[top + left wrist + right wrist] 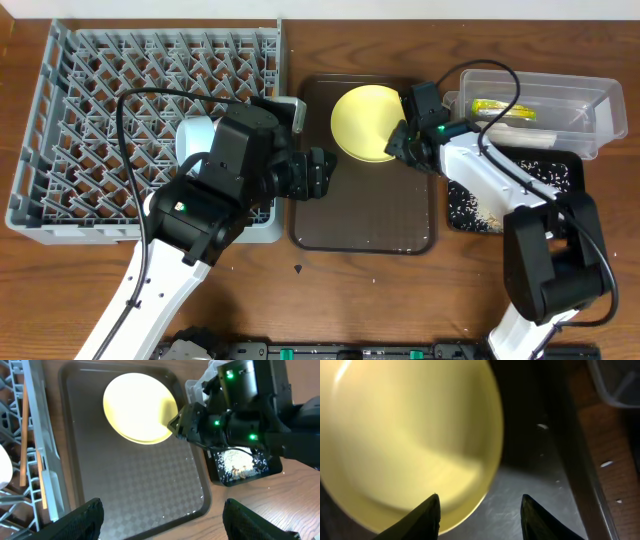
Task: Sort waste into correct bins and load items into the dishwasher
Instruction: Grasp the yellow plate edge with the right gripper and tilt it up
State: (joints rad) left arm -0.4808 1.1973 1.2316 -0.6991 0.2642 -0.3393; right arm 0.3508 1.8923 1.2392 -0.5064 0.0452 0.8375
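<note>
My right gripper pinches the yellow plate's rim on the side away from the dish rack [90, 90] next, so the plate's opposite rim stays free for left gripper handover.
A round yellow plate [362, 122] [137, 407] [405, 435] lies at the back of the dark brown serving tray [360, 215]. My right gripper [398, 140] [480, 510] is open at the plate's right edge, one finger over the plate and the other over the tray, with the rim between them. Over the tray's left side my left gripper [318, 172] [160, 520] is open with nothing in it. The grey dish rack [90, 90] holds a light blue bowl [198, 135], partly hidden by my left arm, and wooden chopsticks [22, 435].
The clear tub [570, 100] at the back right holds a yellow wrapper [500, 108]. In front of it, the black tray [560, 185] [267, 465] carries pale crumbs [480, 210]. My right arm crosses over it. Bare wooden table lies in front.
</note>
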